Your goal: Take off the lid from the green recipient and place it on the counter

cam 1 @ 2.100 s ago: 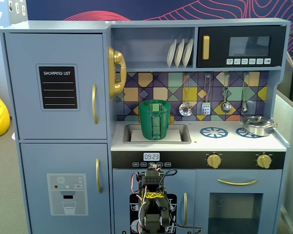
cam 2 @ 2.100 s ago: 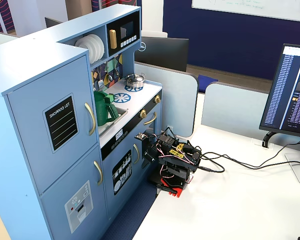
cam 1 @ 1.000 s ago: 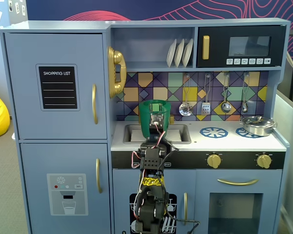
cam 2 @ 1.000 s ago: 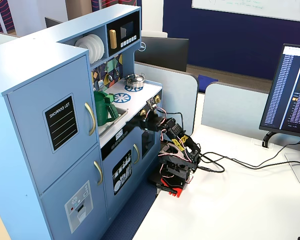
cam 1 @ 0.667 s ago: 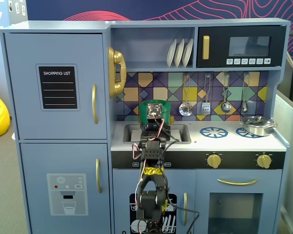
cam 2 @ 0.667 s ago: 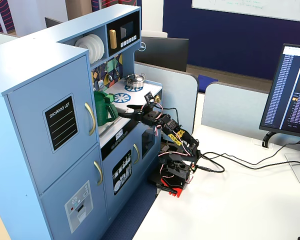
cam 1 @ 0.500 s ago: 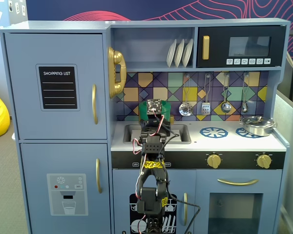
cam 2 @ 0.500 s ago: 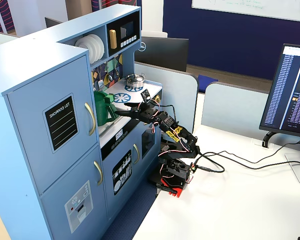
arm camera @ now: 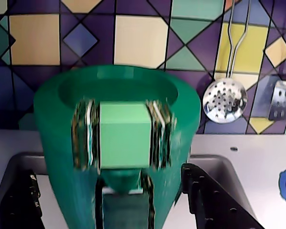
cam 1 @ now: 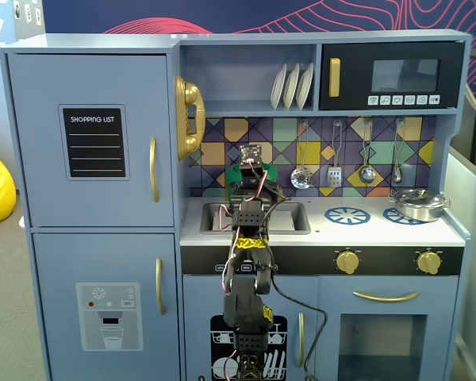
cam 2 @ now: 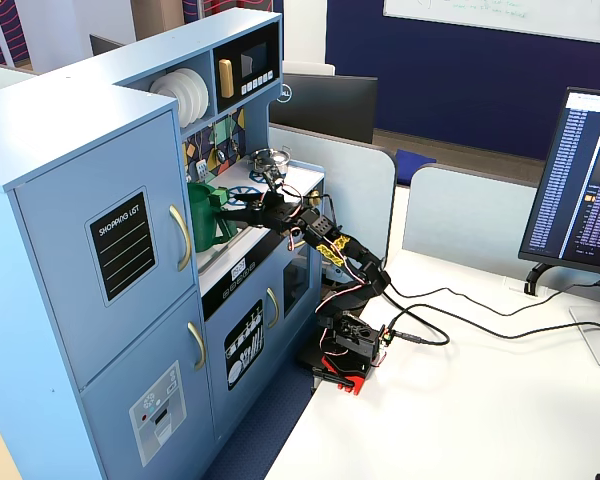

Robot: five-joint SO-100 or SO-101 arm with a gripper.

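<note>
The robot's gripper next needs to grab the lid by its protruding tab (cam 1: 271,169), to take the lid off the green recipient (cam 1: 238,171) and put the lid on the counter.
The green recipient (arm camera: 62,143) fills the wrist view and stands at the sink, its base hidden. A light green block (arm camera: 124,136) with ribbed sides sits on the front that faces me. Its top shows a sunken dark green hollow (arm camera: 117,88); I cannot tell whether the lid lies in it. My gripper (arm camera: 107,171) is open, with its black fingers (arm camera: 19,200) low on either side of the recipient. In both fixed views the arm reaches to the recipient (cam 1: 238,171) (cam 2: 202,218), with the gripper (cam 2: 230,212) right in front of it. The white counter (cam 1: 365,230) extends to the right.
A silver pot (cam 1: 419,205) sits on the far right burner. A blue burner ring (cam 1: 347,214) lies right of the grey sink (cam 1: 289,218). A skimmer (arm camera: 224,100) and a spatula (arm camera: 282,100) hang on the tiled wall. A yellow phone (cam 1: 189,117) hangs at upper left.
</note>
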